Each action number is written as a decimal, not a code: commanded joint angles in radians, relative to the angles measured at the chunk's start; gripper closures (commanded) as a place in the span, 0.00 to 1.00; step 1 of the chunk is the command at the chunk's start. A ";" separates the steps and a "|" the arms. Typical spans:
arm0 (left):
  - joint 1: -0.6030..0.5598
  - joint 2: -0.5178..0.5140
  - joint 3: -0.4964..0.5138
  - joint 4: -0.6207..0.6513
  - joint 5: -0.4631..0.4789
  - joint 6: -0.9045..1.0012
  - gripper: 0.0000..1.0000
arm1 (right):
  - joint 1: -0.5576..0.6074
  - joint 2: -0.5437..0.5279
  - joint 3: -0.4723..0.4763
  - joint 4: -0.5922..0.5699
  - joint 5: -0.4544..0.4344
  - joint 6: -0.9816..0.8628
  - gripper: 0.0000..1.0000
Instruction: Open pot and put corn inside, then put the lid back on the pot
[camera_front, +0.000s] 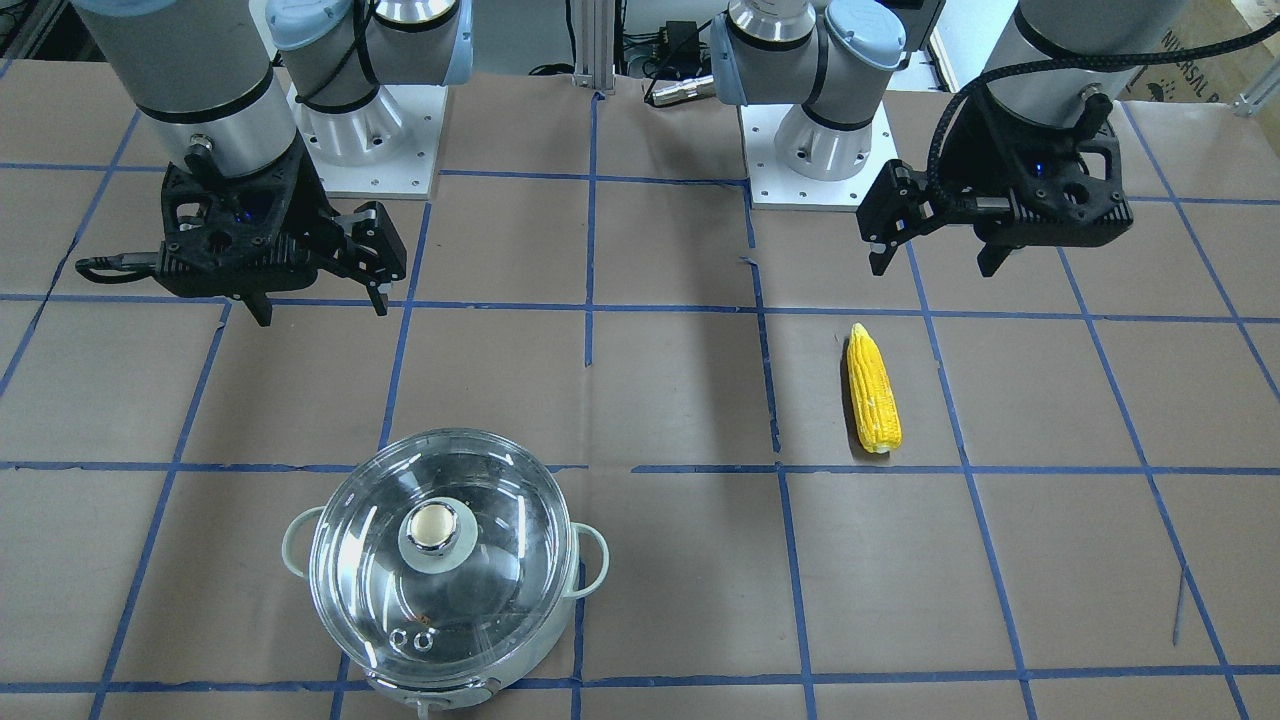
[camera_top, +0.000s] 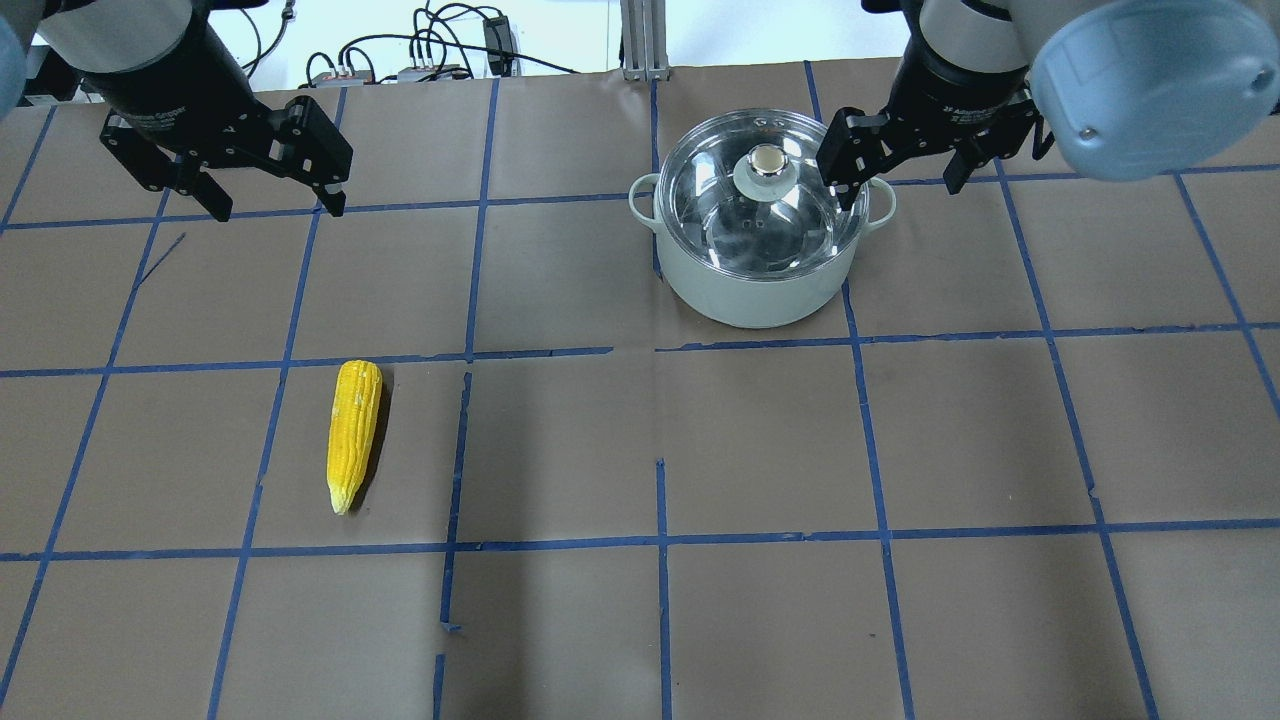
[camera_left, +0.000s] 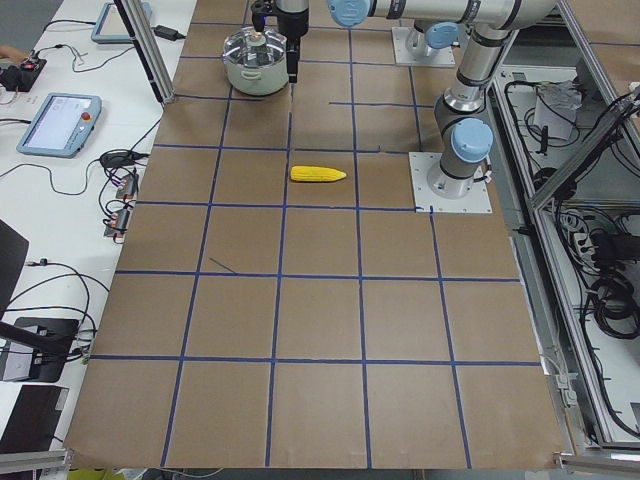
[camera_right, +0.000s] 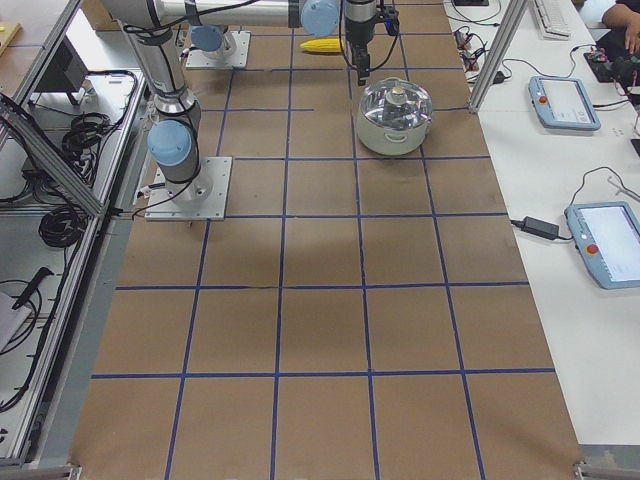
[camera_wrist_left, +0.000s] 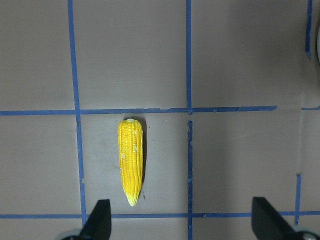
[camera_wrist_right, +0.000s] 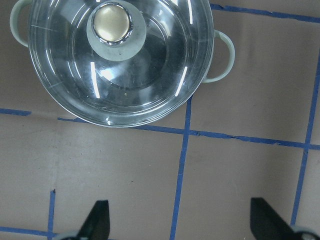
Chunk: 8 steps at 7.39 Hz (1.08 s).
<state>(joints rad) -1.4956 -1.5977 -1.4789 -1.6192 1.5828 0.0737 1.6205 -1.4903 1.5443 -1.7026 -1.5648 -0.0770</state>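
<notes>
The pot needs to be opened for the corn (camera_front: 873, 388), so my right gripper will take the glass lid by its knob (camera_front: 432, 524) next.
The pot (camera_top: 755, 290) stands with the glass lid (camera_top: 790, 225) on it, knob (camera_top: 766, 162) up; it also shows in the front view (camera_front: 470, 690) and at the top of the right wrist view (camera_wrist_right: 120, 75). The corn (camera_top: 354, 432) lies on the table, also seen in the front view (camera_front: 872, 390) and the left wrist view (camera_wrist_left: 131, 160). My left gripper (camera_top: 280, 208) hangs open and empty above the table, off to one side of the corn. My right gripper (camera_top: 900, 190) hangs open and empty, high beside the pot, not touching it.
Brown paper with a blue tape grid covers the table. The two arm bases (camera_front: 370, 130) (camera_front: 830, 140) stand at the robot's edge. An aluminium post (camera_left: 150, 50) and teach pendants (camera_right: 565, 100) are along the far edge past the pot.
</notes>
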 joint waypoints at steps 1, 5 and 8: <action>0.000 0.007 0.000 -0.004 -0.001 -0.011 0.00 | 0.002 0.002 0.002 -0.009 0.000 0.005 0.00; -0.002 -0.002 -0.003 -0.016 -0.001 -0.011 0.00 | 0.019 0.127 -0.119 -0.031 0.024 0.077 0.00; -0.006 -0.010 -0.006 -0.028 -0.004 -0.011 0.00 | 0.079 0.362 -0.295 -0.090 0.068 0.072 0.01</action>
<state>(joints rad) -1.4985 -1.6043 -1.4825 -1.6394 1.5791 0.0630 1.6699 -1.2164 1.3021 -1.7441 -1.5053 -0.0016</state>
